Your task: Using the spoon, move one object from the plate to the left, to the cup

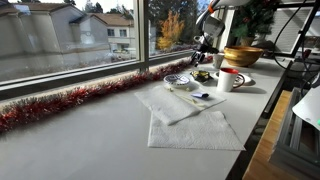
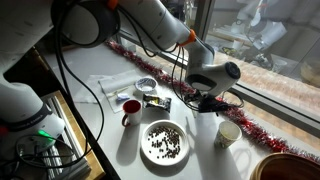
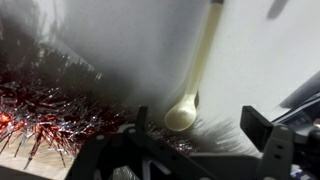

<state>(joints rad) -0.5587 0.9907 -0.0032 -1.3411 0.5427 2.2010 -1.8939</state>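
Note:
My gripper grabs the cream plastic spoon (image 3: 196, 75) across its handle just behind the bowl next, which leaves the bowl free to scoop from the plate.
A cream plastic spoon (image 3: 196, 75) lies on the white table, its bowl close to the red tinsel. In the wrist view my gripper (image 3: 200, 130) is open above it. The spoon's bowl sits between the two fingers, nearer the left one, and is not gripped. The gripper hangs by the window in both exterior views (image 1: 205, 48) (image 2: 207, 103). The small pale plate with a bluish rim (image 1: 178, 81) (image 2: 147, 86) and the white mug with a red mark (image 1: 230, 79) (image 2: 131, 110) stand apart from the gripper. I cannot make out the spoon in the exterior views.
Red tinsel (image 3: 50, 110) (image 1: 70, 100) runs along the window sill. A big wooden bowl (image 1: 242, 55), a white plate of dark pieces (image 2: 165, 142), a small white cup (image 2: 228, 134) and white cloths (image 1: 190, 125) are on the table.

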